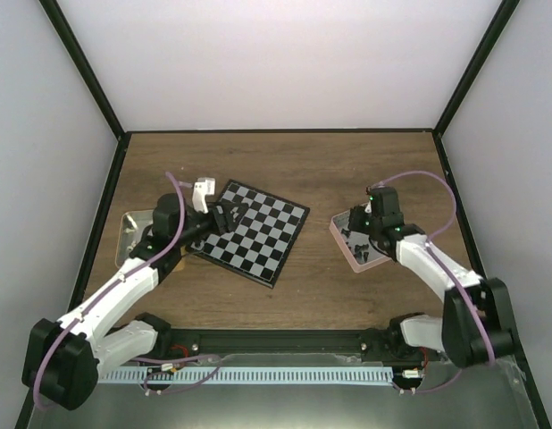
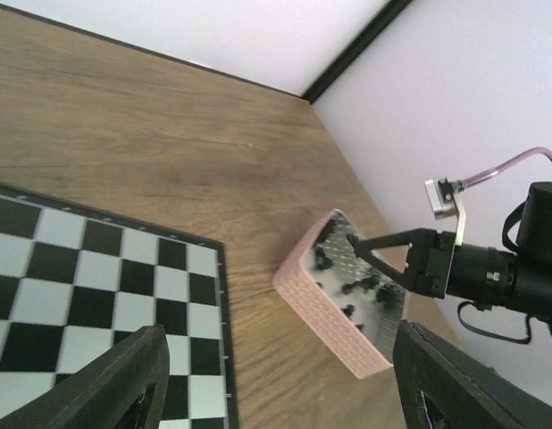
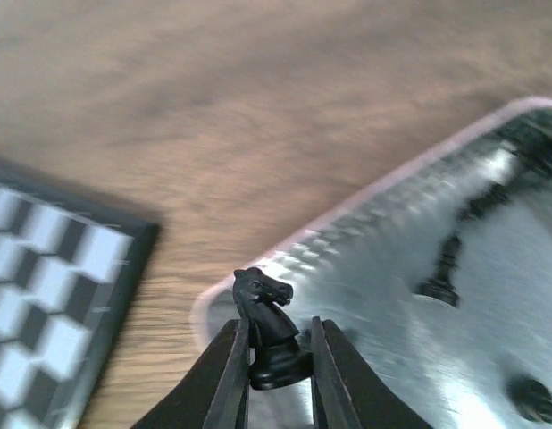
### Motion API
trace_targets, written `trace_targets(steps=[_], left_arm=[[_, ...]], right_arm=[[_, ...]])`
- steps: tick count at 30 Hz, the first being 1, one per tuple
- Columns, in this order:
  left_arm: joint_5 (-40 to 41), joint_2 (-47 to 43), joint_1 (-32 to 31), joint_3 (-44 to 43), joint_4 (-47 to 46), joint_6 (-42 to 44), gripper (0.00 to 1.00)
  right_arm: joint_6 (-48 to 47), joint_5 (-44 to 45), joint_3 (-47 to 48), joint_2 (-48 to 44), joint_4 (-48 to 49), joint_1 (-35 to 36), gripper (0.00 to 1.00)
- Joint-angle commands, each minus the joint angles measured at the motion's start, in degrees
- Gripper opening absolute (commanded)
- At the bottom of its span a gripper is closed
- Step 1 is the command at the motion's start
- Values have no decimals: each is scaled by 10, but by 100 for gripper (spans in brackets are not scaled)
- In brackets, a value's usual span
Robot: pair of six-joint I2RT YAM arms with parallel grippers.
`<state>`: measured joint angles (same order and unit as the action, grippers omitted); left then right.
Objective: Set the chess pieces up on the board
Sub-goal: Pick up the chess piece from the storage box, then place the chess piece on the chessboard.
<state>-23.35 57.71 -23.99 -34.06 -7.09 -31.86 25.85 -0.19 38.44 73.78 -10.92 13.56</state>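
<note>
Next, the left gripper grabs the black knight by its exposed head (image 2: 351,239), leaving its base free to set the knight upright on the board.
The black and pale grey board (image 1: 258,234) lies tilted at the table's middle, with no pieces visible on its squares. My right gripper (image 3: 276,357) is shut on a black knight (image 3: 269,326) and holds it just above the far left corner of the pink tray (image 3: 347,219). Several black pieces (image 3: 444,268) lie in that tray. My left gripper (image 2: 276,393) is open and empty over the board's left edge (image 2: 79,268). From it I see the pink tray (image 2: 334,304) and the right gripper (image 2: 355,241). The cream-white pieces cannot be made out.
A tan tray (image 1: 131,223) sits at the left, partly hidden by my left arm. Bare wood lies between the board and the pink tray (image 1: 347,241). Black frame posts and pale walls enclose the table.
</note>
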Motion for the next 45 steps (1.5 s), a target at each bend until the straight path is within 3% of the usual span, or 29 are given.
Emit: trace_targets(steps=[1,8,15,21,28,35,41,45], left_arm=[[-100,16,-2,-52,-26,-8,71],[-187,50,-9,-106,-31,-50,74],[-305,123,-37,-147,-69,-141,73],[-320,168,-63,-155,-87,-187,66],[-333,197,-78,-156,-93,-193,43],[-336,222,-88,-162,-88,-188,39],[-334,233,-90,-168,-87,-188,28],[-332,236,-90,-166,-86,-185,14]], right_arm=[[-16,-155,-26,-83,92,-1,16],[-5,-376,-82,-188,261,28,17],[27,-500,-74,-171,353,72,17],[12,-500,-57,-146,362,116,17],[7,-511,-39,-117,349,128,17],[-5,-515,-28,-99,330,133,17],[-15,-514,-21,-87,316,138,17],[-23,-513,-17,-81,307,142,17]])
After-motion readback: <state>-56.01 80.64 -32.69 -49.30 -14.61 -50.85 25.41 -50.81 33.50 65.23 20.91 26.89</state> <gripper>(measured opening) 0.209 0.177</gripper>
